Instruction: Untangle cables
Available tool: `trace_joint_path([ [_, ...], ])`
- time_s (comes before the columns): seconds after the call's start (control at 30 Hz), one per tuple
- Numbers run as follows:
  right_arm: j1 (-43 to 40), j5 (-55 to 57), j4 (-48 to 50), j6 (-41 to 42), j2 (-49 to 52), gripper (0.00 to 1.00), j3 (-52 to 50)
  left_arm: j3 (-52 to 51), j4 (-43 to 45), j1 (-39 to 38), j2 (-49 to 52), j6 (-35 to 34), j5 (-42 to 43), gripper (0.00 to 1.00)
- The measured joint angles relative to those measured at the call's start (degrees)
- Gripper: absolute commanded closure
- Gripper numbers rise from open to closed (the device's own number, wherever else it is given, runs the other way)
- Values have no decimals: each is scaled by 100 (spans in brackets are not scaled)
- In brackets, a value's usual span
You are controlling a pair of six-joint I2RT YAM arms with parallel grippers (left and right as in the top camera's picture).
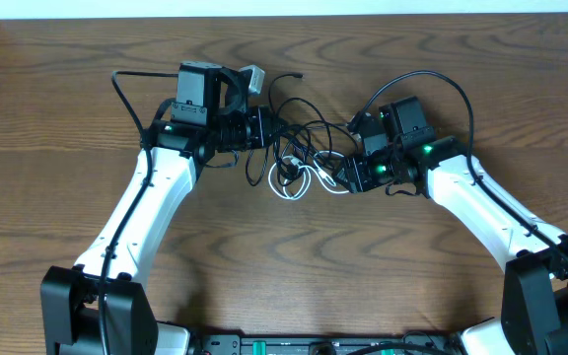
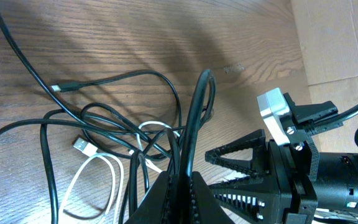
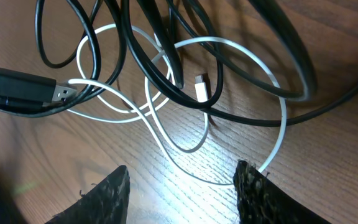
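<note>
I need to grab the exposed loop of the white cable with my right gripper next, as the part of the loop near my fingers is clear of the black cables. That will let me untangle the white cable from them.
A tangle of thin black cables (image 1: 299,138) and one white cable (image 1: 299,185) lies on the wooden table between my two grippers. My left gripper (image 1: 267,126) is at the tangle's left side. In the left wrist view it (image 2: 185,186) is shut on a black cable (image 2: 194,118) that arches up out of the jaws. My right gripper (image 1: 343,177) is at the tangle's right side. In the right wrist view it (image 3: 185,186) is open and empty just above the white cable's loops (image 3: 283,118). A black USB plug (image 3: 27,87) and a small white plug (image 3: 201,87) lie there.
Thicker black arm wires loop near each wrist (image 1: 126,94) (image 1: 442,84). The open right gripper shows in the left wrist view (image 2: 247,168), close to the left jaws. Cardboard (image 2: 340,37) lies beyond the table edge. The table's far edge (image 1: 363,14) runs along the top.
</note>
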Motion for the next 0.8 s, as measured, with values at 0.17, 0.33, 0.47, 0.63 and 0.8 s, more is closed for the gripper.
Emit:
trace_joint_path([
  [0.17,0,0,-9,-33,0,45,0,0,0,0,0,0,0,92],
  [0.33,7,-9,-24,-83,0,39,0,0,31,0,0,0,39,93],
  [0.47,179,-48,-46,-186,0,33,0,0,219,0,0,-7,162,92],
  [0.63,494,-26,0,-262,0,32,0,-4,704,0,0,-114,675,93],
  [0.8,616,461,160,-286,0,34,0,-9,1123,0,0,-496,1338,92],
])
